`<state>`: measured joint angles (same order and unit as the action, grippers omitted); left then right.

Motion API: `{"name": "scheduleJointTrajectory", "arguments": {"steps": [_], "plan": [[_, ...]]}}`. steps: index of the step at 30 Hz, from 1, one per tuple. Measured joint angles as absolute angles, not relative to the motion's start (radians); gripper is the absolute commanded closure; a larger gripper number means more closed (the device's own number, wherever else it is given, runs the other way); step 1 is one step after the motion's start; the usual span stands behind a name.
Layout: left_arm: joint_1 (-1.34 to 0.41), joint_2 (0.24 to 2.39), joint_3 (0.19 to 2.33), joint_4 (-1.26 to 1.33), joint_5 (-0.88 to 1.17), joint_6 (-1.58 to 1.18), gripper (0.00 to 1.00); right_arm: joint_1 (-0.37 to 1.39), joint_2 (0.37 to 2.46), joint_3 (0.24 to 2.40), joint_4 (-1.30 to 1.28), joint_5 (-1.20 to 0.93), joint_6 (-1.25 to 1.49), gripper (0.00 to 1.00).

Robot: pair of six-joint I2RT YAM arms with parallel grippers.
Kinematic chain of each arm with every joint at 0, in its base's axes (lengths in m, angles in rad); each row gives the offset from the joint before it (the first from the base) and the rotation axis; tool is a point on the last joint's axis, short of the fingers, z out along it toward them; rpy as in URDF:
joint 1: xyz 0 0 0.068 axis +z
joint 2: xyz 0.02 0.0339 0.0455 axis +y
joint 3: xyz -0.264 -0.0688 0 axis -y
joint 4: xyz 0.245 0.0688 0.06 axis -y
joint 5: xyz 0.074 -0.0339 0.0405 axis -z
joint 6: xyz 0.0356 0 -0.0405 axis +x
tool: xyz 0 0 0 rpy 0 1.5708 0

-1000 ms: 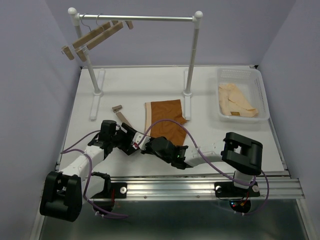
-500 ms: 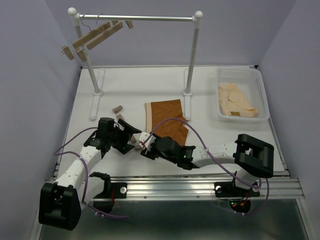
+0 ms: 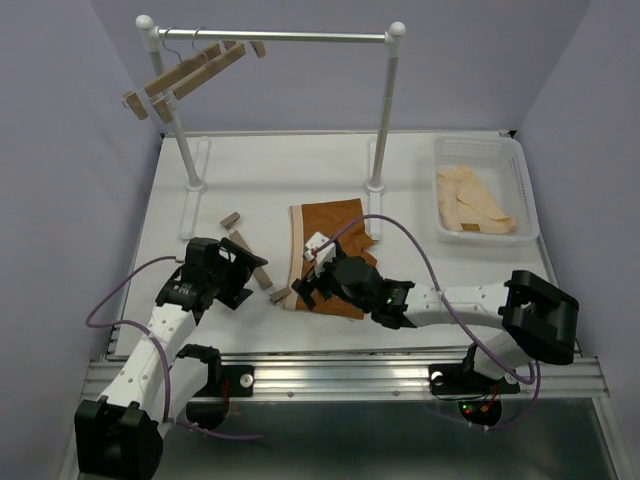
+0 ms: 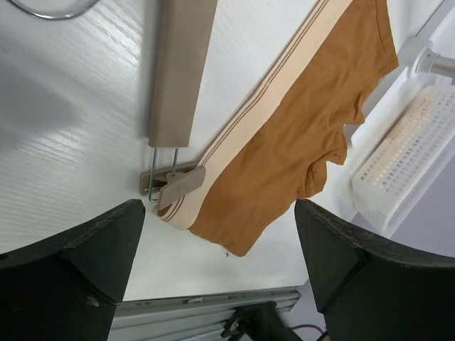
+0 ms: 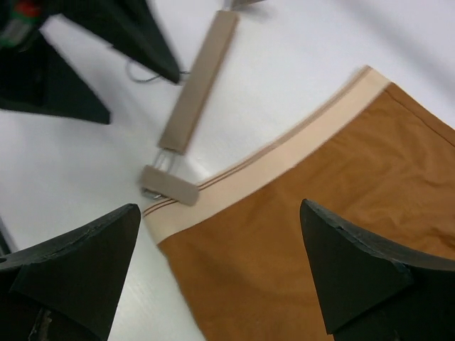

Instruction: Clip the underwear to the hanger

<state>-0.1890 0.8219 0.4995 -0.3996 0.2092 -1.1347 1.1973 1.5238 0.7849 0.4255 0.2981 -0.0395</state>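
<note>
My left gripper reaches the hanger and grips its bar near the hanger's far end next, so the free clip stays open to clip the waistband.
The rust-brown underwear (image 3: pixel 330 220) lies flat mid-table, its pale waistband toward the left. The light-wood hanger (image 3: pixel 262 276) lies beside it on the table. One end clip (image 4: pixel 174 183) is shut on the near corner of the waistband; the same clip (image 5: pixel 167 185) shows in the right wrist view. The other clip (image 3: pixel 230 217) lies free at the far end. My left gripper (image 3: pixel 243 272) stands open just left of the hanger, holding nothing. My right gripper (image 3: pixel 308 272) hovers open over the underwear (image 5: pixel 320 234), its arm hiding the near part of the fabric.
A white clothes rack (image 3: pixel 270 37) stands at the back with spare wooden hangers (image 3: pixel 190 72) on its left end. A white basket (image 3: pixel 480 150) at the right holds a cream garment (image 3: pixel 475 205). A metal rail (image 3: pixel 400 370) runs along the near edge.
Both grippers have opened and drawn away from the near clip, the left to the left, the right back over the underwear. The clip now stays shut on the waistband corner.
</note>
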Motion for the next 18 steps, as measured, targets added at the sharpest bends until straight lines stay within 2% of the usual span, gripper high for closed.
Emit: {"name": "scheduleJointTrajectory", "arguments": {"steps": [7,14,18], "plan": [[-0.163,0.793,0.496,-0.417,0.121,-1.12,0.01,0.968,1.422,0.747,0.405,0.236,0.106,0.0],[-0.069,0.776,0.47,-0.384,0.023,-1.057,0.01,0.963,1.431,0.747,0.393,0.178,0.134,0.0],[-0.037,0.859,0.516,-0.302,-0.03,-0.971,0.01,0.963,1.471,0.752,0.39,0.174,0.128,0.0]]}}
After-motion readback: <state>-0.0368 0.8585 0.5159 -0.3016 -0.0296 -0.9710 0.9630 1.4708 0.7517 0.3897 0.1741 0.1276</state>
